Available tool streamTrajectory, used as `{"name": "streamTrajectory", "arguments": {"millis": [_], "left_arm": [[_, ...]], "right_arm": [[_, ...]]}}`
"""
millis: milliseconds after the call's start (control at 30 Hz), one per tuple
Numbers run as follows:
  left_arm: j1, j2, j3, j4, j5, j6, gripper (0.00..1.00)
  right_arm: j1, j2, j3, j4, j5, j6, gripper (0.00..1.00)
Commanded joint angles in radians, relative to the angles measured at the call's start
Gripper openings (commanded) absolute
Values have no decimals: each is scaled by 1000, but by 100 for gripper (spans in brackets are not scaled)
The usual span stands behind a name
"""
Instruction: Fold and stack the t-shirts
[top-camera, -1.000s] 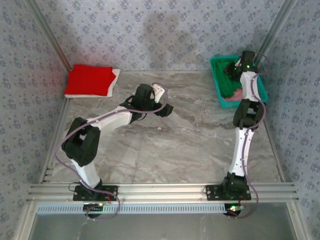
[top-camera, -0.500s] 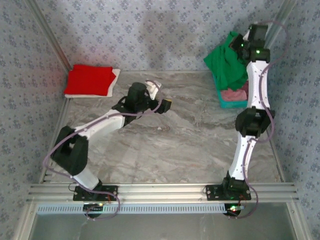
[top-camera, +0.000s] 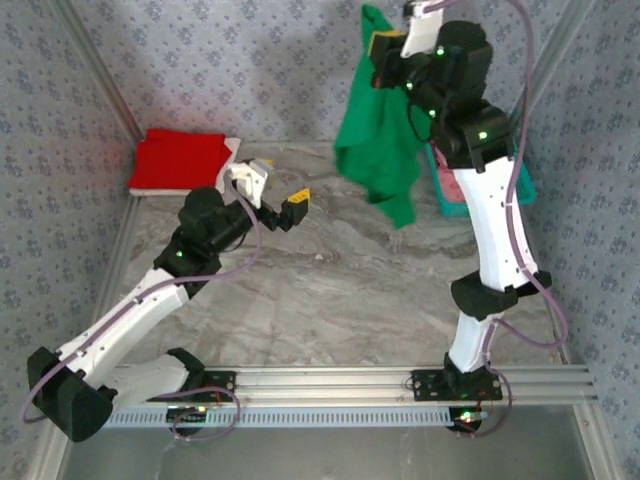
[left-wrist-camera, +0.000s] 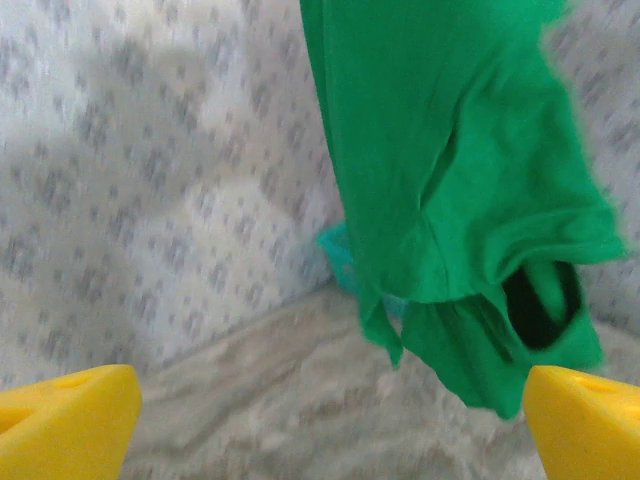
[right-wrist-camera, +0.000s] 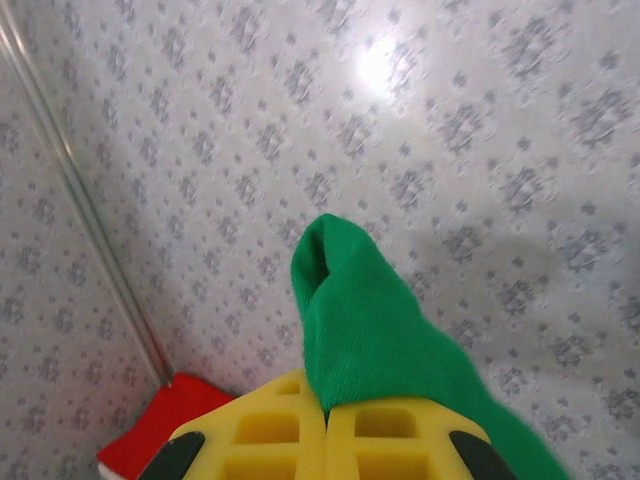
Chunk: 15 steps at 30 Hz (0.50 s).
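Observation:
The green t-shirt (top-camera: 394, 202) (left-wrist-camera: 492, 356) has to be spread by both grippers for folding, so my left gripper will grab it once my right gripper has dropped it on the table.
A bright green t-shirt (top-camera: 380, 140) hangs in the air in front of the back wall, and my right gripper (top-camera: 385, 45) is shut on its top fold. In the right wrist view the yellow fingers (right-wrist-camera: 270, 430) of the right gripper (right-wrist-camera: 327, 410) pinch the green t-shirt (right-wrist-camera: 370, 320). My left gripper (top-camera: 285, 200) is open above the table's middle left, apart from the cloth. In its wrist view the left gripper (left-wrist-camera: 330, 440) faces the dangling green t-shirt (left-wrist-camera: 450, 180) with nothing between its jaws. A folded red t-shirt (top-camera: 178, 160) lies on a white t-shirt (top-camera: 232, 150) at the back left.
A teal mesh basket (top-camera: 525, 185) stands at the back right behind the right arm, with pink cloth (top-camera: 450, 185) in it. Patterned walls close in the back and both sides. The marbled table (top-camera: 330, 290) is bare between the arms.
The right arm has lifted the green t-shirt out of the basket, high and to the left. The left arm has drawn back towards the left, its gripper still open.

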Motion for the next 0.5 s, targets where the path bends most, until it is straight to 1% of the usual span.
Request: {"name": "streamTrajectory", "arguments": {"millis": [0, 33, 67, 100, 133, 200, 267, 333, 400, 467], "left_arm": [[34, -34, -81, -22, -65, 8, 98], [46, -43, -102, -22, -71, -2, 98], [61, -53, -124, -28, -70, -15, 98], [82, -59, -148, -32, -67, -29, 98], [96, -59, -169, -34, -62, -39, 98], [128, -52, -199, -65, -53, -55, 98], [141, -43, -218, -101, -53, -56, 98], [147, -38, -230, -148, -48, -61, 97], [148, -41, -242, -200, -30, -81, 97], [148, -50, -263, -229, 28, -101, 97]], "right_arm": [[38, 20, -177, 101, 125, -10, 3], [46, 33, -236, 129, 130, 22, 17], [48, 55, -296, 161, 116, 61, 38], [49, 82, -339, 181, 100, 90, 46], [47, 115, -359, 186, 91, 120, 46], [38, 196, -356, 125, 72, 155, 50], [11, 235, -354, 95, 88, 176, 50], [-31, 223, -408, 90, 71, 218, 54], [-62, 166, -528, 144, 74, 247, 58], [-81, 91, -675, 180, 59, 254, 59]]}}
